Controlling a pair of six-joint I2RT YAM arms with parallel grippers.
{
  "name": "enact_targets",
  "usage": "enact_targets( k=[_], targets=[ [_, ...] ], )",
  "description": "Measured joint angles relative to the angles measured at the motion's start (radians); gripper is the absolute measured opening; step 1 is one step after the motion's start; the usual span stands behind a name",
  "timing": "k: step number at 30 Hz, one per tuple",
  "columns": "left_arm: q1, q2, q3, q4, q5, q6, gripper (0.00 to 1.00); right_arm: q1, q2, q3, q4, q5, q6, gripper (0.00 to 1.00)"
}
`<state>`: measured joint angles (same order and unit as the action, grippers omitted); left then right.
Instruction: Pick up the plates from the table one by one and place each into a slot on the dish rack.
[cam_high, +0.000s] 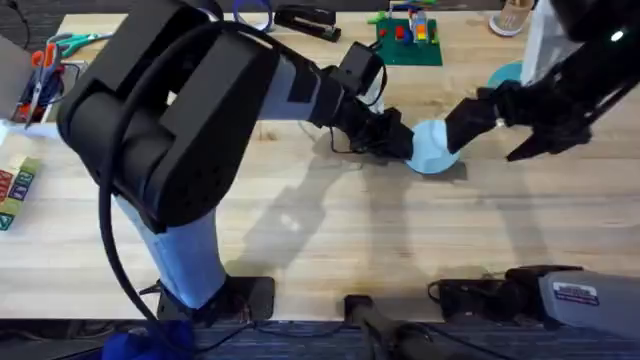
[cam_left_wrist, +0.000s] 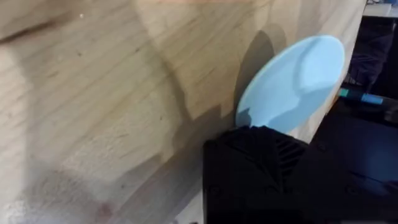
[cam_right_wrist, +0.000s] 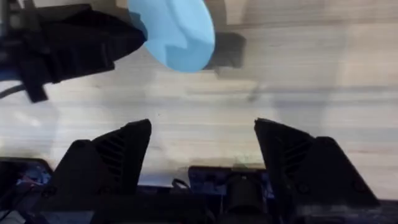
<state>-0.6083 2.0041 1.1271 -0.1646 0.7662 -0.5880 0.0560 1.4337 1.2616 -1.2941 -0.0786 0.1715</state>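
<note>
The right gripper grabs the light blue plate by its rim across from my left gripper next, as the left fingers crowd the other side of the plate's rim.
My left gripper reaches across the middle of the table and is shut on the rim of a light blue plate. The plate is tilted up off the wood and throws a shadow beside it. In the left wrist view the blue plate sticks out past my black finger. My right gripper hovers just right of the plate, open and holding nothing. In the right wrist view its fingers stand wide apart, with the plate and the left gripper ahead. The dish rack stands at the far right.
A darker teal plate lies behind my right arm. A green baseplate with blocks and a black stapler sit along the far edge. Scissors and tools and lettered blocks are at the left.
</note>
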Motion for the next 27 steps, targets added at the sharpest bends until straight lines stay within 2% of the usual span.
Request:
enact_targets(
  k=[10,20,27],
  targets=[
    [0.000,0.000,0.000,0.000,0.000,0.000,0.040,0.000,0.000,-0.204,0.217,-0.020,0.020,0.995],
    [0.000,0.000,0.000,0.000,0.000,0.000,0.039,0.000,0.000,-0.221,0.395,-0.020,0.054,0.996],
    [0.000,0.000,0.000,0.000,0.000,0.000,0.039,0.000,0.000,-0.221,0.435,-0.020,0.076,0.996]
  ],
)
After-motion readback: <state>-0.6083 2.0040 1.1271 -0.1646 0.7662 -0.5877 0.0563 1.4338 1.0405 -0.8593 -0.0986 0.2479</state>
